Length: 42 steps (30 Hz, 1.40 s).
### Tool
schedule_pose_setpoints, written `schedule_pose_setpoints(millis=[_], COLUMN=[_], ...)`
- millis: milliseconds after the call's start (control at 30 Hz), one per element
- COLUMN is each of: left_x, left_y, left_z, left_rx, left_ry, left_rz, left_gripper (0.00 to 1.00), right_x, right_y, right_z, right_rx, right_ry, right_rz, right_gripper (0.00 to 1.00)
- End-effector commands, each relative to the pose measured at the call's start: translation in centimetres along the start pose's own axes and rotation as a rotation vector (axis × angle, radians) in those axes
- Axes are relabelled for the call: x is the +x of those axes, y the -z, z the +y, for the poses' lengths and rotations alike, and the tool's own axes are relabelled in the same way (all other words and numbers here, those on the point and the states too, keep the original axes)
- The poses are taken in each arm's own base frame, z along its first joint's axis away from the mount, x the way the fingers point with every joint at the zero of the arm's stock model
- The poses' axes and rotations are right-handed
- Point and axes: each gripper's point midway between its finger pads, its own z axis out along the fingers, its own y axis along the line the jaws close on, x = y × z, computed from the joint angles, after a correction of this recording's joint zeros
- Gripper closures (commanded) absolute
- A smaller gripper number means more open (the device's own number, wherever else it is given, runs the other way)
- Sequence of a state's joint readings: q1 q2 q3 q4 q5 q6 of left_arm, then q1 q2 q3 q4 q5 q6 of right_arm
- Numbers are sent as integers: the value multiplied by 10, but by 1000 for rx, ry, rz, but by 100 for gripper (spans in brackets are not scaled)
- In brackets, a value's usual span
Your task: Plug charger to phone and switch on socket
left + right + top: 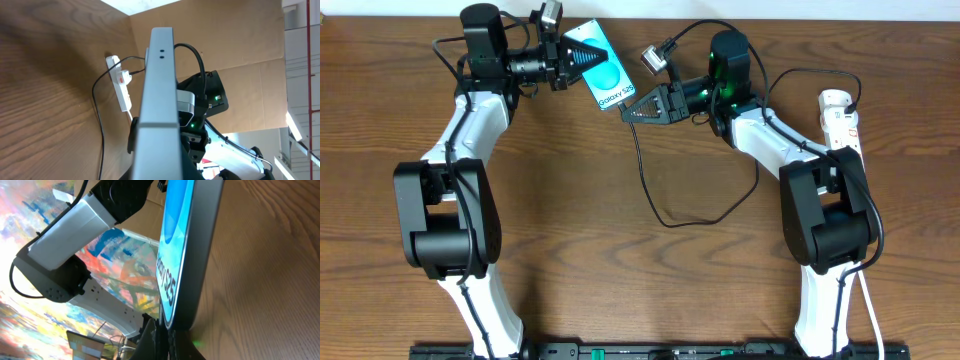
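Observation:
My gripper's fingers meet the phone's lower edge (617, 103) (179, 323) and the charger's connector is sunk inside it, so it is now time for my right gripper to release the charger.
The phone (611, 86), with its teal screen and white "Galaxy S25" band, is held off the table at the back with my left gripper (586, 58) shut on its upper end. In the left wrist view its grey edge (158, 85) runs straight up from my left gripper (159, 152). My right gripper (629, 112) is shut on the charger, whose black cable (642, 170) trails down into a loop. Its tips (169, 341) sit right at the phone's (186, 245) lower end; the connector tip is hidden. The socket (841, 118) lies at the far right.
The white power strip (121, 84) has a plug in it, and the black cable (100, 131) runs from it across the wood. The cable loop (692, 222) lies mid-table between the two arm bases. A white surface backs the table, with brown boards at its sides.

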<state>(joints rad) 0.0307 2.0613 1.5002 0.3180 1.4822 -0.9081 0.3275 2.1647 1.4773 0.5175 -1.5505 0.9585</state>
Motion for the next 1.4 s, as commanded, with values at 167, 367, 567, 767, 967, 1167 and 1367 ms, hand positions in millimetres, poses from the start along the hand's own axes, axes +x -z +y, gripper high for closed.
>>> schedule_pose_setpoints(millis=[167,367,567,767,967,1167,1367], left_x=[18,18,18,18,18,18,18], left_y=[-11,-11,-11,-11,-11,-11,-11], left_z=[-22,-22,-22,-22,-22,-22,-22], left_rx=[62,62,62,62,62,62,62], left_ry=[-57,-57,-57,-58,-58,-58,-57], left_rz=[100,100,100,100,100,100,100], left_gripper=[93,93,93,93,93,93,93], right_x=[-10,-10,-10,-10,-11,-11,-11], right_y=[17,17,17,17,17,17,17], right_z=[5,5,5,5,5,5,5], right_rx=[10,10,11,11,13,13,13], right_ry=[42,42,43,42,42,42,43], right_rz=[-25,-25,-26,-26,-30,-29,-29], right_gripper=[99,99,99,99,99,98,82])
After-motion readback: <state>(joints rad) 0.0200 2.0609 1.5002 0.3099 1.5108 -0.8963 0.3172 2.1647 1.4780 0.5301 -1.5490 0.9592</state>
